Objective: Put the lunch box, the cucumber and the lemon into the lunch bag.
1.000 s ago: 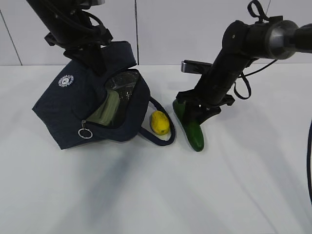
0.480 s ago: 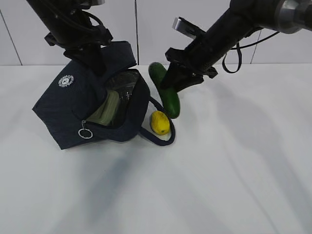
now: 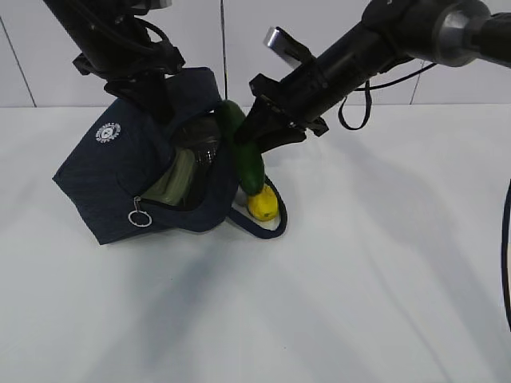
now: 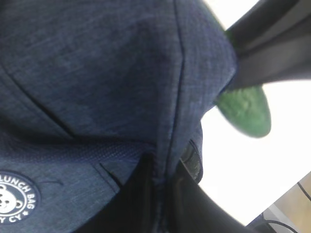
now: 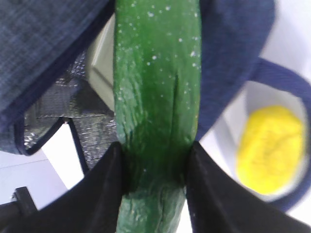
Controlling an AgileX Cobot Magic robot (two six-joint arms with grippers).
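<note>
I should keep holding the cucumber with my right gripper until it is inside, because the cucumber's lower end point(image 3: 253, 185) hangs outside the bag's opening point(image 3: 204, 159), over the lemon.
The navy lunch bag point(image 3: 120, 171) lies tilted on the white table with its mouth open to the right. The lunch box point(image 3: 180, 177) with its sage-green lid sits inside it. My left gripper point(image 3: 156, 100) is shut on the bag's upper flap point(image 4: 160, 160) and holds it up. My right gripper point(image 3: 259, 136) is shut on the cucumber point(image 3: 243, 155) and holds it in the air at the bag's mouth, its upper end by the opening point(image 5: 155, 97). The lemon point(image 3: 263, 203) lies on the table inside a handle loop, just below the cucumber; it also shows in the right wrist view point(image 5: 269, 148).
The bag's zipper ring pull point(image 3: 140, 218) hangs at the front lower edge. One loop handle point(image 3: 271, 227) lies on the table around the lemon. A white wall stands behind the table.
My right gripper lifted the cucumber off the table at the right and carried it up and left to the bag's mouth. The left gripper, bag and lemon have not moved.
</note>
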